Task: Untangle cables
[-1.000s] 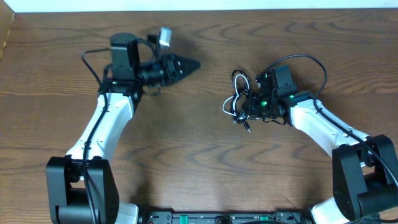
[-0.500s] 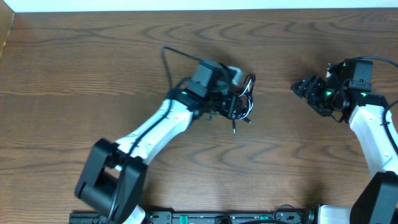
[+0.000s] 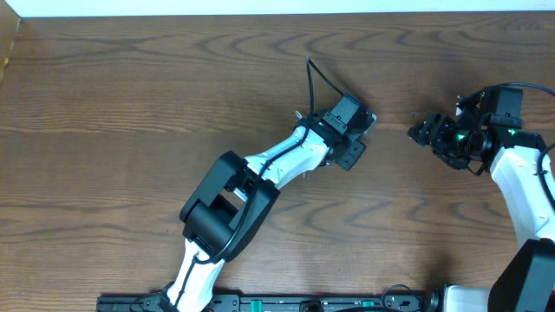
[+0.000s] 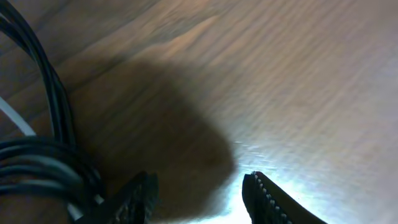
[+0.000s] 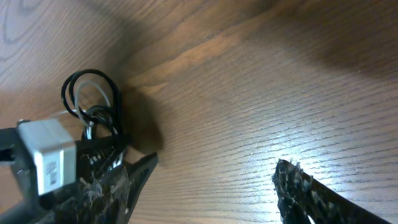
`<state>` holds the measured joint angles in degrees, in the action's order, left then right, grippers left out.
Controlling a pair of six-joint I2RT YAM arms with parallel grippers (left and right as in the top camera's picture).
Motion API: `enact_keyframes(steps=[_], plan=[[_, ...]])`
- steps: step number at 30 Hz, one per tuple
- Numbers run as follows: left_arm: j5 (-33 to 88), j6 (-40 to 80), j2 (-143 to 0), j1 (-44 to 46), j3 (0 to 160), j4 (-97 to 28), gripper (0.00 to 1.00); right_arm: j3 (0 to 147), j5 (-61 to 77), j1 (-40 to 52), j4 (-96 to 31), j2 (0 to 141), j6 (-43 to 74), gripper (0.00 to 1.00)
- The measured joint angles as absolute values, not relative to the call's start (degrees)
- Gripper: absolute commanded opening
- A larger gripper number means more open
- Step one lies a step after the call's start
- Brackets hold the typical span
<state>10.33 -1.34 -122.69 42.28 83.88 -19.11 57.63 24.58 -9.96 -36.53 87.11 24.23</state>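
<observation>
The cables have the bunched black strands at their edge (image 4: 66,149). My left gripper will grip them there next, and the other loops will stay free for my right gripper to untangle.
The cables (image 5: 92,99) show in the right wrist view as black and white loops lying on the wood at the left. They lie beside the left arm's white wrist block (image 5: 45,163). The left wrist view has the black strands (image 4: 43,155) and a bit of white cord (image 4: 15,118) at its left edge, just outside the left finger (image 4: 142,194). My left gripper (image 4: 200,188) (image 3: 351,154) is open over bare wood. Overhead, the left wrist covers the cables. My right gripper (image 5: 217,169) (image 3: 423,133) is open to their right, holding nothing.
The wooden table (image 3: 130,104) runs to a pale back edge (image 3: 277,7). A thick black arm wire (image 3: 316,76) arcs up behind the left wrist. A stretch of bare wood (image 3: 390,130) separates the two grippers.
The right gripper let go of the bundle and drew back to the right. The left arm swung across to the bundle at the table's middle, and its jaws have just opened.
</observation>
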Motion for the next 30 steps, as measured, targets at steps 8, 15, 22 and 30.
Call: enact_keyframes(steps=[8,15,22,30], plan=[[0.4,-1.6,-117.2,42.4,83.9,-21.6,0.51,57.6,23.1,-10.0,-36.5,87.1,23.8,0.72],[-5.3,-3.5,-120.6,42.4,82.5,-24.1,0.51,57.6,23.1,-10.0,-36.6,87.1,23.8,0.73],[-8.5,-3.3,-121.7,42.5,82.6,-25.6,0.07,57.6,23.1,-10.0,-36.9,87.1,23.8,0.73],[15.4,11.7,-113.6,34.5,89.3,-31.6,0.07,57.6,25.1,-10.0,-35.0,87.1,21.5,0.86]])
